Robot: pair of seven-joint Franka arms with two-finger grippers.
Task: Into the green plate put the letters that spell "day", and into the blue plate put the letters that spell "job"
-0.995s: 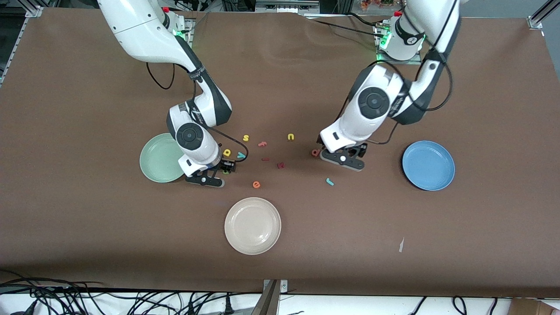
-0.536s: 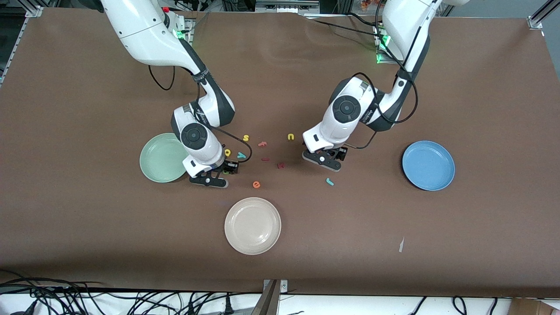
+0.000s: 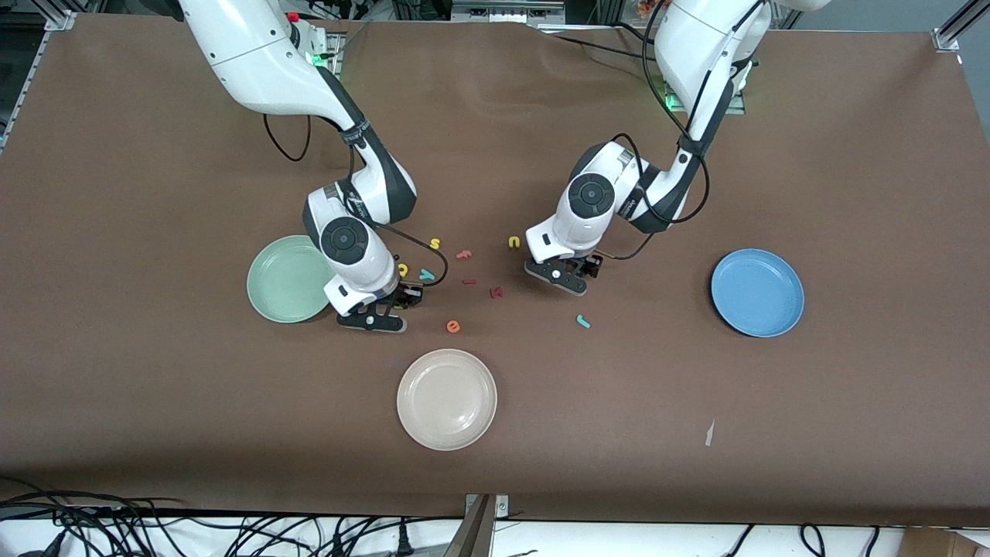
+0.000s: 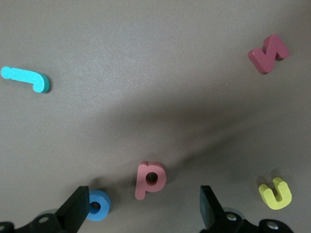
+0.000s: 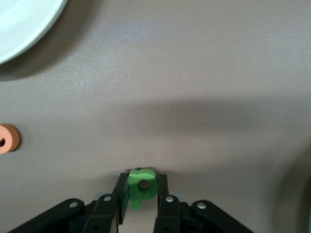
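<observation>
The left gripper next needs to pick up the salmon-pink b across its stem and round bowl (image 4: 145,178), so that the b of "job" gets added to the blue plate.
My right gripper (image 5: 141,191) is down at the table, shut on the dark green d (image 5: 141,187); in the front view it (image 3: 371,319) stands beside the green plate (image 3: 267,298). The yellow a (image 3: 402,269) and teal y (image 3: 426,274) lie close by, farther from the camera. My left gripper (image 4: 143,211) is open low over the table. The salmon-pink b (image 4: 150,178) lies between its fingers and the blue o (image 4: 98,205) lies against one finger. The teal j (image 4: 26,79) lies apart from them. The blue plate (image 3: 758,292) sits toward the left arm's end.
A cream-white plate (image 3: 446,398) sits nearer the camera, its rim (image 5: 29,29) also in the right wrist view. Other letters lie between the arms: an orange e (image 3: 453,326), a yellow s (image 3: 435,244), a salmon f (image 3: 464,254), a yellow u (image 3: 514,242) and a dark red z (image 3: 496,292).
My right gripper has shut on the green d. My left arm has moved toward the right arm's end and now covers the b, its gripper still open.
</observation>
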